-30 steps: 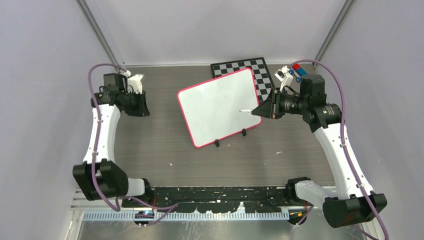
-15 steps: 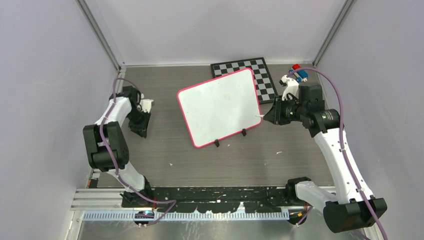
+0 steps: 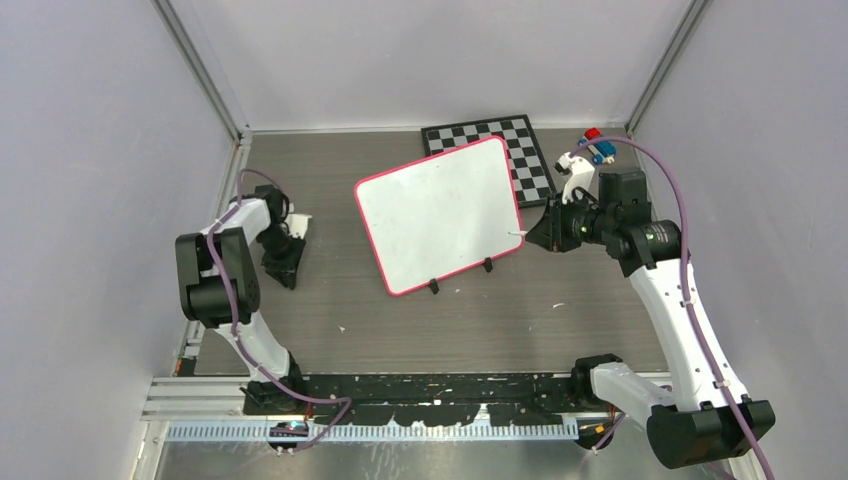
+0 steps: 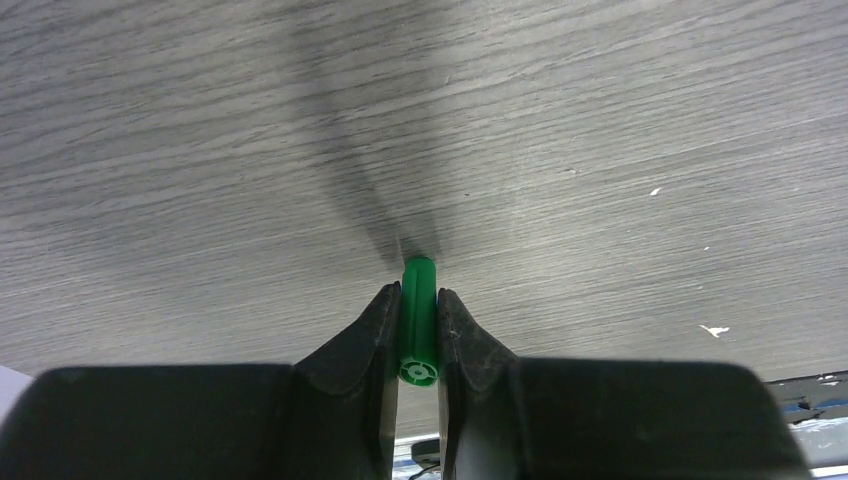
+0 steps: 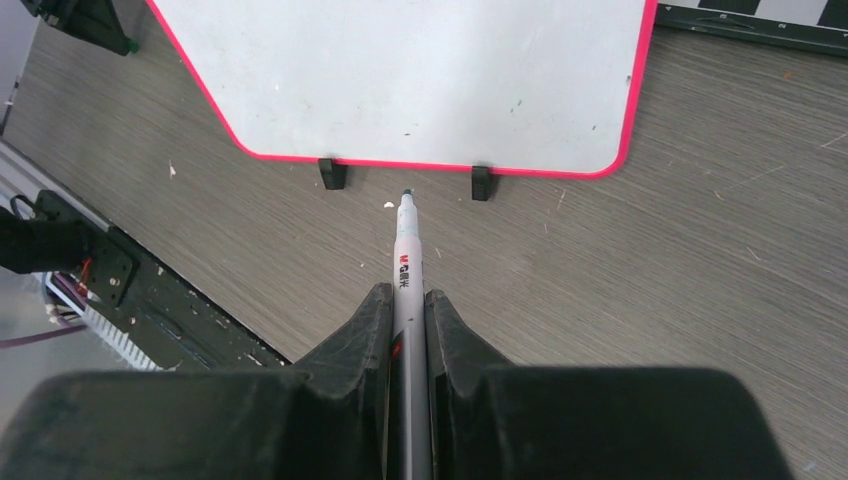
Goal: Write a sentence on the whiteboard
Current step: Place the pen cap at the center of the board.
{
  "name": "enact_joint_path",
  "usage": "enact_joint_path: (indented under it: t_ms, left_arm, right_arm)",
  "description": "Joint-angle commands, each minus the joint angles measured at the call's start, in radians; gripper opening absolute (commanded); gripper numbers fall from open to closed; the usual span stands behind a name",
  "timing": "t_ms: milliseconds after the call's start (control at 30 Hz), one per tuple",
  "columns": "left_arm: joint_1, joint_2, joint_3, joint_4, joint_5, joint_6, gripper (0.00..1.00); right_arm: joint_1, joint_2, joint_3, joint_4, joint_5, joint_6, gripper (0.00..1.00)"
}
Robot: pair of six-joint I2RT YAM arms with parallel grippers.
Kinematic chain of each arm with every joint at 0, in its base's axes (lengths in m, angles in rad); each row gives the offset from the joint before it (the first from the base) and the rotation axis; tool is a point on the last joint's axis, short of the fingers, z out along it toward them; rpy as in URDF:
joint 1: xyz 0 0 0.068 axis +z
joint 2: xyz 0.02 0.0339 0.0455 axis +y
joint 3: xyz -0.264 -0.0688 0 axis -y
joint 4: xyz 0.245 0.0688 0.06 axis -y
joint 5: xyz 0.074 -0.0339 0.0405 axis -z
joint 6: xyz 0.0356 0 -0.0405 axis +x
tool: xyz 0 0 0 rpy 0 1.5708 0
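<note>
The end of the cap is close to its shadow and the cap would land on empty flat wood, so my left gripper now releases the green marker cap (image 4: pixel 419 320).
The whiteboard (image 3: pixel 437 215), white with a pink-red frame and two black feet, lies tilted at the table's middle. It also shows in the right wrist view (image 5: pixel 430 70). Its face is blank and no green lettering shows. My right gripper (image 3: pixel 537 231) is just off the board's right edge, shut on a white marker (image 5: pixel 406 250). The marker's green tip points at the wood beside the feet. My left gripper (image 3: pixel 284 262) is at the table's left, low over the wood, shut on the green marker cap (image 4: pixel 419 320).
A black-and-white chequered board (image 3: pixel 520 140) lies behind the whiteboard at the back right, partly under it. Grey walls close in the table on three sides. A black rail (image 3: pixel 430 390) runs along the near edge. Small white flecks dot the wood.
My left arm has folded back and its gripper has moved from the back left toward me and down. My right gripper has drawn the marker rightward off the board's face.
</note>
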Motion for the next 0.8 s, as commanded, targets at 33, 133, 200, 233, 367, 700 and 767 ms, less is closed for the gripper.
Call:
enact_joint_path:
  t_ms: [33,133,200,233,367,700,767]
  left_arm:
    - [-0.005,0.007,-0.03,0.044,-0.005,0.007,0.16]
    - [-0.01,0.0,-0.035,0.038,0.004,0.008,0.25]
    - [-0.016,-0.01,-0.037,0.034,0.008,0.011,0.31]
    - [-0.017,-0.016,-0.037,0.031,0.012,0.01,0.33]
    - [-0.028,-0.045,-0.031,0.008,0.038,0.008,0.39]
    - [-0.031,-0.208,0.093,-0.138,0.205,0.011,0.69]
    - [-0.03,-0.246,0.132,-0.167,0.241,0.018,0.8]
  right_arm:
    - [-0.002,-0.011,0.01,0.015,-0.068,-0.028,0.0]
    - [-0.002,-0.013,0.014,0.005,-0.087,-0.04,0.0]
    - [-0.002,-0.013,0.021,-0.003,-0.09,-0.042,0.0]
    - [-0.002,-0.012,0.025,-0.004,-0.091,-0.042,0.0]
    - [-0.002,-0.007,0.038,-0.013,-0.101,-0.04,0.0]
    - [-0.002,0.032,0.084,-0.048,-0.153,-0.034,0.0]
    - [-0.001,0.034,0.088,-0.044,-0.163,-0.031,0.0]
